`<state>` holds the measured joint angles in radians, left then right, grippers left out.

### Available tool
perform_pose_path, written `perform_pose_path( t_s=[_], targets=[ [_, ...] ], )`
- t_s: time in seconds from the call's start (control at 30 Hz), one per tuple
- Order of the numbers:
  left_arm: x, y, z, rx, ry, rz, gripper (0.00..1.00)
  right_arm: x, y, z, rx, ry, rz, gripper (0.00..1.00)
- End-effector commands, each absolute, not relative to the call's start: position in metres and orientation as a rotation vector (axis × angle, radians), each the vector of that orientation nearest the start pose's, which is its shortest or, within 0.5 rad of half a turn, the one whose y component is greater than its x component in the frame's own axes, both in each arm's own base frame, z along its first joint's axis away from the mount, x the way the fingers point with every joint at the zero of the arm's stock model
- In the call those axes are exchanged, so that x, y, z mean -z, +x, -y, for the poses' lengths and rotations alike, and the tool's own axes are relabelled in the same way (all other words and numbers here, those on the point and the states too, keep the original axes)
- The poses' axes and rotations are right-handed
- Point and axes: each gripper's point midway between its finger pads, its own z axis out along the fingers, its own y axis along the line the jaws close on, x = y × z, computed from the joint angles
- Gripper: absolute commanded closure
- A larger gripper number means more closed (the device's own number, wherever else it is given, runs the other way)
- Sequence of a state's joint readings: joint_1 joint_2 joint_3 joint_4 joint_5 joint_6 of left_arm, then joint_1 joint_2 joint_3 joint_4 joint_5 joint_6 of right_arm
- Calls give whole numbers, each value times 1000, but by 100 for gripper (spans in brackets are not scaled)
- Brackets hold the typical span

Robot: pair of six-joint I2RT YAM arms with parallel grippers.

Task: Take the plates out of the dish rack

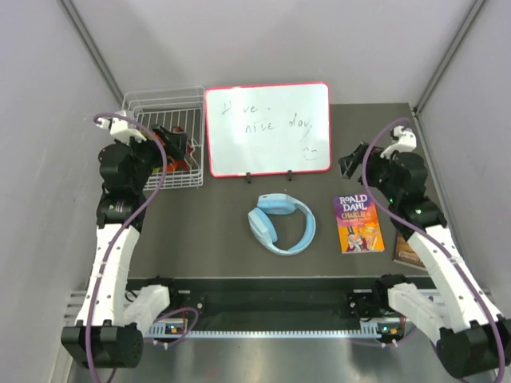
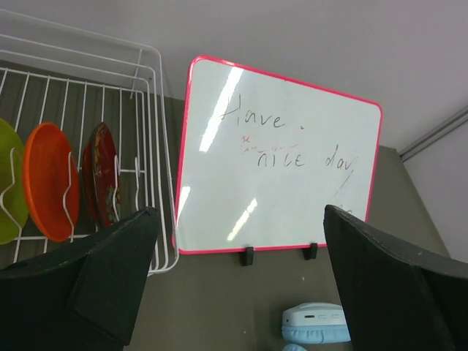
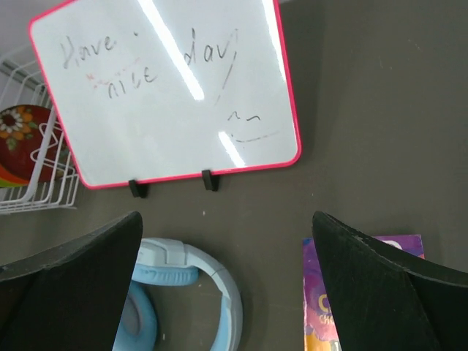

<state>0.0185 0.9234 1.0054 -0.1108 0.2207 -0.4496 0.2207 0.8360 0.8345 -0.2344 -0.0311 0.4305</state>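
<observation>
The left gripper picks up the red patterned plate by its rim (image 1: 189, 152) (image 2: 95, 167) next. That leaves the plate's opposite rim free for the right gripper.
The white wire dish rack (image 1: 164, 94) stands at the back left of the table. In the left wrist view the rack (image 2: 155, 110) holds three plates upright between its tines: a green plate (image 2: 9, 183), an orange plate (image 2: 47, 179) and a red patterned plate (image 2: 102, 172). My left gripper (image 1: 172, 145) hangs over the rack's right part, open and empty (image 2: 240, 219), and hides most of the plates in the top view. My right gripper (image 1: 351, 162) is open and empty (image 3: 227, 219), above the table right of the whiteboard. The red plate (image 3: 22, 139) also shows in the right wrist view.
A red-framed whiteboard (image 1: 267, 128) with handwriting stands right beside the rack. Light blue headphones (image 1: 279, 223) lie mid-table. A purple Roald Dahl book (image 1: 358, 223) lies to their right, with a brown book (image 1: 406, 251) beyond it under the right arm. Grey walls enclose the table.
</observation>
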Motion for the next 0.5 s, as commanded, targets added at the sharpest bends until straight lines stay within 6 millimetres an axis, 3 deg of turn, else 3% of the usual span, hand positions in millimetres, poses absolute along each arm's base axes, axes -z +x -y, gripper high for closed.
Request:
perform_pose_path(
  t_s=[0.0, 0.13, 0.2, 0.33, 0.47],
  targets=[
    [-347, 355, 55, 507, -134, -1618, 1, -277, 320, -96, -484, 177, -1844, 0],
    [-333, 370, 60, 511, -73, -1627, 1, -263, 323, -84, -409, 215, -1856, 0],
    [-323, 385, 56, 481, -67, -1639, 7, -259, 324, -79, -373, 213, -1860, 0],
    [-295, 415, 27, 328, -188, -1694, 8, -250, 325, -76, -337, 204, -1885, 0],
    [-268, 438, 16, 261, -224, -1726, 12, -241, 328, -74, -313, 204, -1911, 0]
  ],
)
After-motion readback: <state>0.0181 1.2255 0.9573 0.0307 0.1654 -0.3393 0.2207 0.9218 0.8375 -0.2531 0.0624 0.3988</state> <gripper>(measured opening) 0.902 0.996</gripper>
